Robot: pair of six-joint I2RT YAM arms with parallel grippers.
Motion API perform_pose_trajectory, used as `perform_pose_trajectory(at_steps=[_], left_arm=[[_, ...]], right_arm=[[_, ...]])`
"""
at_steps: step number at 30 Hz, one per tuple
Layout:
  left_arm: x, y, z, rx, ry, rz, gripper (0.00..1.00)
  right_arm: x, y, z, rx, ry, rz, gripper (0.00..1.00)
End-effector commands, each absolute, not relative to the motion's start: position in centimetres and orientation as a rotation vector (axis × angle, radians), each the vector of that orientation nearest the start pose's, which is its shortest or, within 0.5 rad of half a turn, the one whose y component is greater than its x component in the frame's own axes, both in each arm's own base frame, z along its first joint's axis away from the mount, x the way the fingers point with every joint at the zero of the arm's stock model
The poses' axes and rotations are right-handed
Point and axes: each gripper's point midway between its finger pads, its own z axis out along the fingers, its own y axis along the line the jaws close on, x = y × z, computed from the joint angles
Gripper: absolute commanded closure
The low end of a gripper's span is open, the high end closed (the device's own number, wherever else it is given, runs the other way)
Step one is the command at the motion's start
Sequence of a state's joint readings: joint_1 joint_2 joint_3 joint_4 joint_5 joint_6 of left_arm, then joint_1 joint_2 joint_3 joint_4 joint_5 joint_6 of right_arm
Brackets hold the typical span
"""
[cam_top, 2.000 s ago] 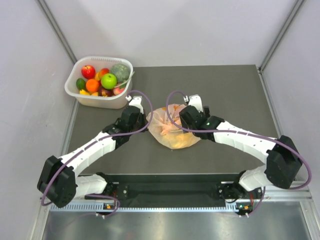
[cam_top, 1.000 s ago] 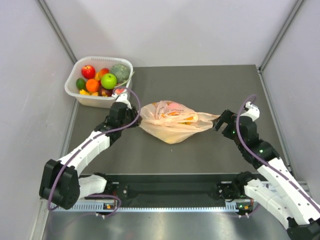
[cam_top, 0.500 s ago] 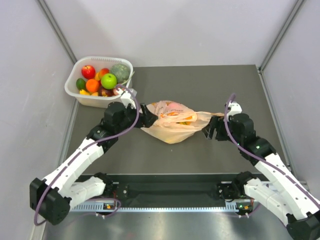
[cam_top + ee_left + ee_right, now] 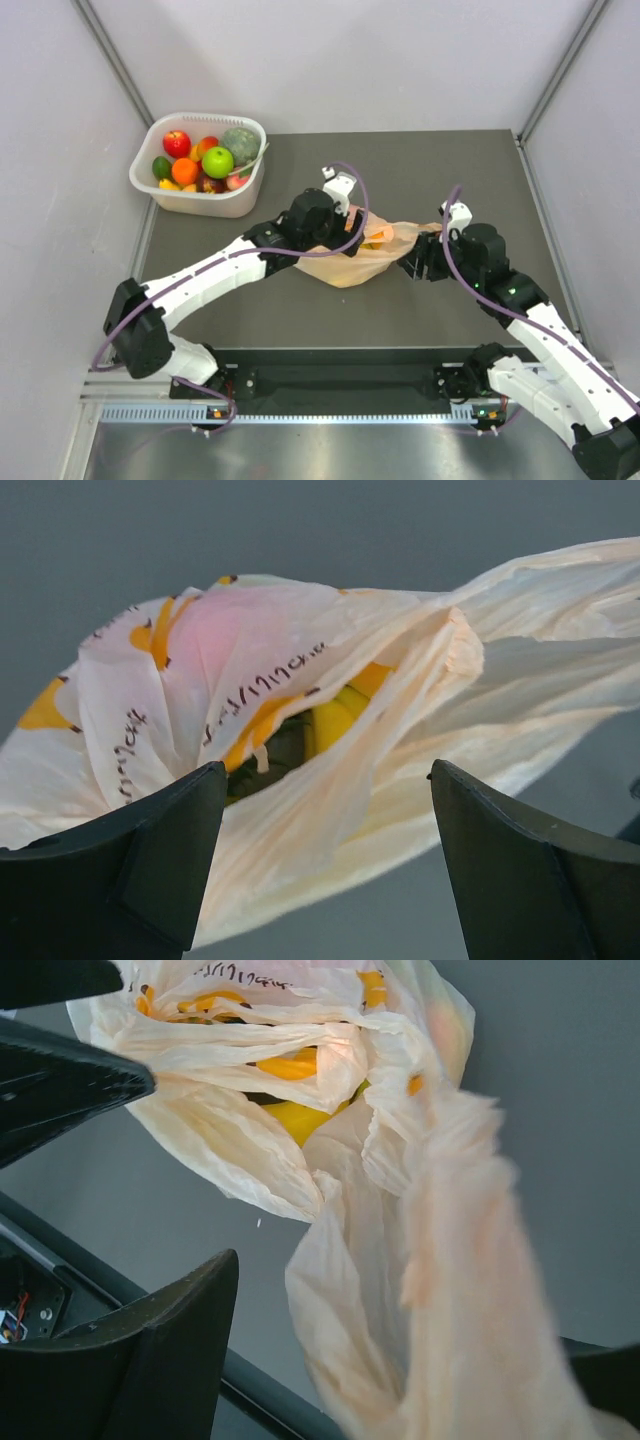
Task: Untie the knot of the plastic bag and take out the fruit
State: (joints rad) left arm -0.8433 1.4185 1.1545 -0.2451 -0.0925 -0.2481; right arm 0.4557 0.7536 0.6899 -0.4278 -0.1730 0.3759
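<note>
My left gripper should grip the loose handle film [image 4: 308, 828] beside the bag's gaping opening and pull it aside, so the opening can widen.
The peach-orange plastic bag [image 4: 368, 255] lies slack on the dark table between my two grippers. Its mouth gapes, and yellow fruit [image 4: 340, 712] shows inside; the right wrist view shows the same fruit [image 4: 290, 1115]. The knot is out of view; the handle film hangs loose. My left gripper [image 4: 348, 228] sits over the bag's left half, open, with crumpled film [image 4: 330, 810] between its wide-set fingers. My right gripper [image 4: 412, 260] is at the bag's right end, open, with a handle strip [image 4: 450, 1290] draped through the gap and clear of the left finger [image 4: 170, 1340].
A white tub [image 4: 200, 206] of assorted fruit stands at the table's back left corner. A black rail [image 4: 340, 378] runs along the near edge between the arm bases. Grey walls close in on both sides.
My left arm has swung right from the bag's left end to over the bag, and its jaws have opened. My right gripper has moved in toward the bag, its jaws narrowing. The stretched bag has gone slack.
</note>
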Motion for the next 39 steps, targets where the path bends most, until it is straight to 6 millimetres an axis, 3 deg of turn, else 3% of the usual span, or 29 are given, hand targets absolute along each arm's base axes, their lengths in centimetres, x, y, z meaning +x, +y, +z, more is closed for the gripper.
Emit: perform_pose_trajectory(at_steps=[1, 9, 12, 13, 14, 15, 16, 17, 18, 20, 22, 23, 24, 26, 28, 32, 34, 36, 37, 39], left_arm=[[31.3, -32.1, 22.5, 0.644, 1.964, -0.398, 0.12], [31.0, -35.4, 20.4, 0.868, 1.925, -0.408, 0.11], [30.6, -35.9, 19.6, 0.904, 1.929, -0.420, 0.21], [31.1, -35.4, 19.4, 0.873, 1.939, -0.378, 0.48], [31.4, -35.1, 19.4, 0.858, 1.945, -0.355, 0.65], [31.5, -34.6, 19.4, 0.835, 1.955, -0.336, 0.88], [31.6, -34.1, 19.7, 0.807, 1.955, -0.313, 1.00], [31.4, -33.5, 19.2, 0.805, 1.961, -0.303, 1.00], [31.2, -33.3, 21.0, 0.745, 1.925, -0.343, 1.00], [30.6, -32.0, 21.0, 0.700, 1.915, -0.340, 1.00], [30.0, -30.6, 24.0, 0.594, 1.845, -0.384, 1.00], [29.7, -29.2, 23.4, 0.554, 1.849, -0.356, 1.00], [29.1, -28.0, 25.6, 0.481, 1.800, -0.390, 1.00], [28.0, -25.5, 27.0, 0.381, 1.741, -0.412, 1.00], [27.1, -24.5, 28.1, 0.314, 1.690, -0.471, 1.00], [24.7, -21.6, 27.9, 0.238, 1.655, -0.537, 1.00], [24.2, -20.8, 27.6, 0.198, 1.654, -0.554, 1.00], [23.5, -20.1, 26.9, 0.175, 1.652, -0.576, 1.00], [23.5, -19.7, 26.6, 0.162, 1.655, -0.570, 1.00], [23.1, -19.1, 26.4, 0.124, 1.650, -0.585, 1.00]], right_arm=[[23.3, 16.8, 21.4, -0.247, 2.037, 0.712, 0.38], [23.5, 16.8, 21.0, -0.251, 2.053, 0.703, 0.34], [23.8, 16.8, 20.9, -0.244, 2.055, 0.697, 0.37], [23.8, 16.8, 20.8, -0.235, 2.058, 0.696, 0.38], [24.0, 16.7, 20.9, -0.227, 2.055, 0.693, 0.40], [24.2, 16.5, 20.9, -0.211, 2.052, 0.675, 0.41], [24.3, 16.4, 20.9, -0.192, 2.054, 0.672, 0.45], [24.4, 16.2, 21.0, -0.184, 2.048, 0.666, 0.46], [24.5, 16.3, 21.0, -0.180, 2.045, 0.667, 0.46], [24.6, 16.3, 21.2, -0.177, 2.040, 0.670, 0.46], [24.6, 16.2, 21.3, -0.170, 2.039, 0.664, 0.46], [24.5, 16.1, 21.3, -0.169, 2.040, 0.658, 0.46], [24.6, 15.7, 21.5, -0.153, 2.034, 0.639, 0.47], [24.4, 15.2, 21.4, -0.141, 2.042, 0.616, 0.46], [24.3, 14.4, 21.5, -0.118, 2.041, 0.579, 0.43], [23.4, 13.2, 22.2, -0.114, 2.046, 0.527, 0.33], [22.9, 12.6, 23.7, -0.120, 2.011, 0.508, 0.19], [22.3, 12.2, 24.9, -0.142, 1.989, 0.498, 0.12], [22.4, 11.6, 26.5, -0.154, 1.952, 0.463, 0.09], [22.2, 10.6, 27.6, -0.168, 1.944, 0.399, 0.07]])
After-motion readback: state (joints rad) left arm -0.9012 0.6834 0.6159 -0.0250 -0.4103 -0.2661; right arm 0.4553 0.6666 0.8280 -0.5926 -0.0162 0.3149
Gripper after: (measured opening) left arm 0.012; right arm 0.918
